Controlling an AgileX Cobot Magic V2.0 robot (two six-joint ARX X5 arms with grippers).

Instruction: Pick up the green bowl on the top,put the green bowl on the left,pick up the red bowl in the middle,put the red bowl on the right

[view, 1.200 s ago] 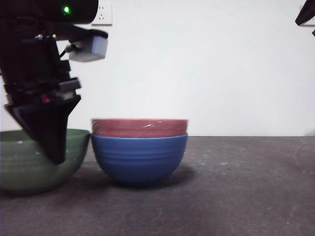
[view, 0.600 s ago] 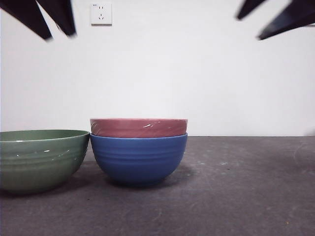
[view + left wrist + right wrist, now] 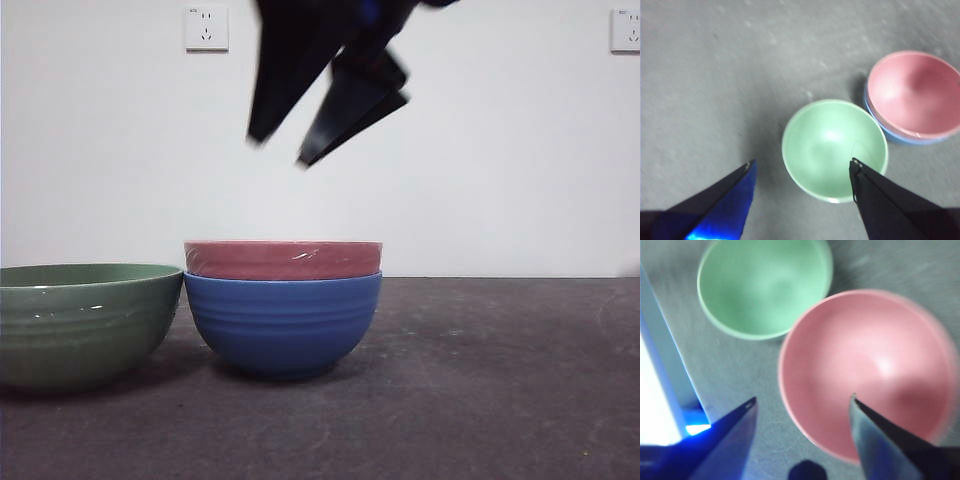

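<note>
I should lift the red bowl out of the blue bowl [image 3: 282, 325] next, so my right gripper should grab the red bowl by its rim [image 3: 340, 243].
The green bowl [image 3: 80, 320] stands upright on the table at the left, just beside the stack. The red bowl [image 3: 282, 259] sits nested in a blue bowl [image 3: 282, 325] in the middle. My right gripper [image 3: 278, 150] hangs open and empty well above the red bowl. In the right wrist view [image 3: 802, 399] its jaws frame the red bowl [image 3: 865, 370], with the green bowl [image 3: 765, 285] beyond. My left gripper [image 3: 801, 161] is open and empty, high over the green bowl [image 3: 835, 147], with the red bowl [image 3: 915, 92] beside it. It is out of the front view.
The dark grey table [image 3: 480, 380] stretches to the right of the stack. A white wall with two sockets [image 3: 206, 28] [image 3: 625, 30] stands behind. The blue bowl's rim [image 3: 900, 139] shows under the red bowl.
The left gripper let go of the green bowl, rose and left the front view. The right gripper came in from the top right and now hangs over the red bowl.
</note>
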